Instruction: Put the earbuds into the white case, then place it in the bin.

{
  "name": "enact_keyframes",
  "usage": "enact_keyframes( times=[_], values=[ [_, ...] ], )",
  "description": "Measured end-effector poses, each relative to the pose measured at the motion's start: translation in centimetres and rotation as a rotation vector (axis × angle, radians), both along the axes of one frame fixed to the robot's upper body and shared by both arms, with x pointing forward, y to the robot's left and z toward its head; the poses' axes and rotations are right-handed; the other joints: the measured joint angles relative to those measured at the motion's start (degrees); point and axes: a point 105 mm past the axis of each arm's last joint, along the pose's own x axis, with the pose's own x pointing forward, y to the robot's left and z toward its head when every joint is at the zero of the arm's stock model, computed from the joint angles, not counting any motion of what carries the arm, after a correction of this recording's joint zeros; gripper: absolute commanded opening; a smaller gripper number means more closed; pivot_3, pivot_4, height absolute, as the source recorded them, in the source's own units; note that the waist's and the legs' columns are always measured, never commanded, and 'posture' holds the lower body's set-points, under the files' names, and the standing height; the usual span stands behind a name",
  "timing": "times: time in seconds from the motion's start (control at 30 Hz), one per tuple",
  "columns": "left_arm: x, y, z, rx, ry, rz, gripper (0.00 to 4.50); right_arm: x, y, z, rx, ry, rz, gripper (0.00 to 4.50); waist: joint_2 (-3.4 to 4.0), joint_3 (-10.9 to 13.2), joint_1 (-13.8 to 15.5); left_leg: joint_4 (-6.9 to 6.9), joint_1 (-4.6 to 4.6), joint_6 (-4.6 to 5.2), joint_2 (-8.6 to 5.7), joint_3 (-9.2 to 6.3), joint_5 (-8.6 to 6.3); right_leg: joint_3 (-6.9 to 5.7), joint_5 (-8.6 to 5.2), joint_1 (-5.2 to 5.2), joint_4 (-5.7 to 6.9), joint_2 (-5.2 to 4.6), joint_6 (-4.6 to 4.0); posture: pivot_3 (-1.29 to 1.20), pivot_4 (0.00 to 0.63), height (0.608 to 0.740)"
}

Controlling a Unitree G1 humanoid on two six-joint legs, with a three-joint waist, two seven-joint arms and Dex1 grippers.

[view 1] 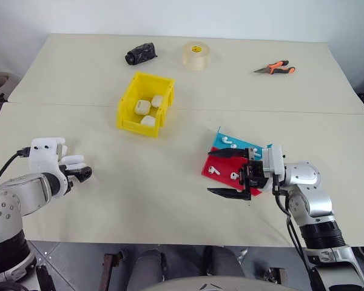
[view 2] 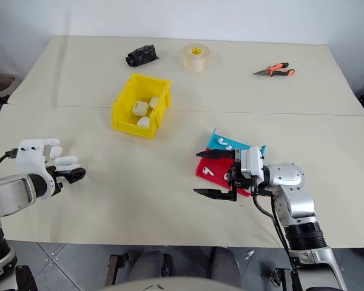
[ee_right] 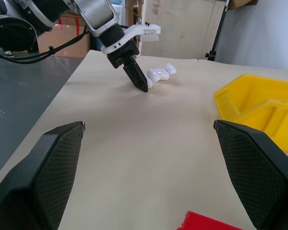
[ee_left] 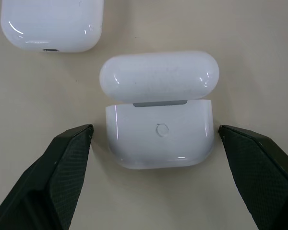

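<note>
My left gripper should close on the white case now, because its fingers are beside the white case's lower body (ee_left: 159, 134).
A white case (ee_left: 159, 141) lies on the table with its lid hinged up. My left gripper (ee_left: 156, 132) is open, one finger on each side of the case and neither touching it. From the head views this gripper (view 1: 80, 174) is at the near left, beside the white cases (view 1: 73, 160). Small white earbuds (view 1: 228, 143) lie on a red and blue tray (view 1: 221, 165) at the near right. My right gripper (view 1: 228, 173) hangs open over that tray, holding nothing. The yellow bin (view 1: 128, 104) stands mid-table with three white cases inside.
A second, open white case (ee_left: 52, 24) lies just beyond the first one. Along the far side of the table are a black bundle (view 1: 141, 54), a roll of clear tape (view 1: 196, 54) and orange-handled pliers (view 1: 276, 68). A seam (view 1: 261, 111) crosses the table behind the bin.
</note>
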Motion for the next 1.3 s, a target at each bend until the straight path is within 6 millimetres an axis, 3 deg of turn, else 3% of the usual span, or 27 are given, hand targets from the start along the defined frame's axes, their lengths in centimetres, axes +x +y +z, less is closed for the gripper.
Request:
enact_keyframes(
  times=[0.1, 0.2, 0.33, 0.7, 0.8, 1.0, 1.1, 1.3],
  values=[
    [0.1, -0.1, -0.1, -0.006, -0.007, 0.016, 4.45, 0.0, 0.2, 0.0, 0.01, 0.002, 0.003, 4.5, 0.0, 0.0, 0.02, 0.0, 0.0, 0.0, -0.02, -0.01, 0.0, 0.0, 0.0, 0.02, 0.0, -0.01, 0.0, 0.0, 0.15, 0.74],
    [0.2, -0.3, -0.1, -0.007, -0.01, 0.023, 3.9, 0.0, 0.4, -0.1, 0.011, 0.002, 0.003, 4.5, 0.0, 0.0, 0.06, 0.0, 0.01, 0.0, -0.03, -0.03, 0.0, 0.01, 0.0, 0.03, 0.0, -0.01, 0.0, 0.0, 0.15, 0.74],
    [0.3, -0.4, -0.1, -0.008, -0.012, 0.025, 2.79, 0.0, 0.4, -0.1, 0.014, 0.002, -0.001, 4.5, 0.01, 0.0, -0.08, 0.0, 0.02, 0.0, -0.03, -0.02, 0.0, 0.01, 0.0, 0.03, 0.0, 0.0, 0.0, 0.0, 0.15, 0.74],
    [-1.5, -0.4, -0.4, -0.034, -0.042, -0.048, 2.79, 0.1, 0.4, -0.1, 0.016, -0.009, -0.018, 4.5, 0.01, -0.01, -0.65, -0.08, 0.05, 0.0, -0.03, 0.01, 0.0, 0.07, 0.0, -0.02, -0.03, 0.02, 0.0, 0.0, 0.15, 0.74],
    [-2.7, -2.5, -0.1, -0.141, -0.221, -0.266, 2.79, 0.2, 0.3, -0.2, 0.018, -0.005, -0.035, 4.5, 0.01, 0.0, -0.99, -0.1, -0.02, -0.05, -0.02, 0.06, -0.03, 0.06, -0.01, -0.07, -0.14, 0.02, -0.01, 0.0, 0.15, 0.74],
    [-3.5, -6.1, 4.1, -0.221, -0.644, -0.616, 2.79, -0.1, -0.4, 0.0, -0.004, -0.004, -0.057, 4.5, 0.04, 0.02, 0.2, 0.04, -0.1, -0.05, -0.06, 0.2, -0.03, 0.09, -0.01, 0.04, -0.28, 0.05, -0.01, 0.0, 0.15, 0.74],
    [-3.8, -9.9, 4.4, -0.254, -0.762, -0.874, 2.79, -0.3, -2.3, -0.5, -0.043, 0.025, -0.135, 4.5, 0.03, 0.01, 1.2, 0.03, -0.12, -0.01, -0.16, 0.38, -0.05, 0.18, 0.0, 0.07, -0.3, 0.04, -0.01, 0.0, 0.15, 0.74],
    [-2.9, -16.1, 4.3, -0.283, -0.939, -1.167, 2.79, -0.5, -6.8, -0.1, -0.082, 0.007, -0.328, 4.5, 0.01, 0.01, 1.62, 0.06, -0.12, 0.01, -0.12, 0.47, -0.04, 0.12, 0.03, 0.07, -0.29, 0.05, 0.06, 0.0, 0.15, 0.74]
  ],
)
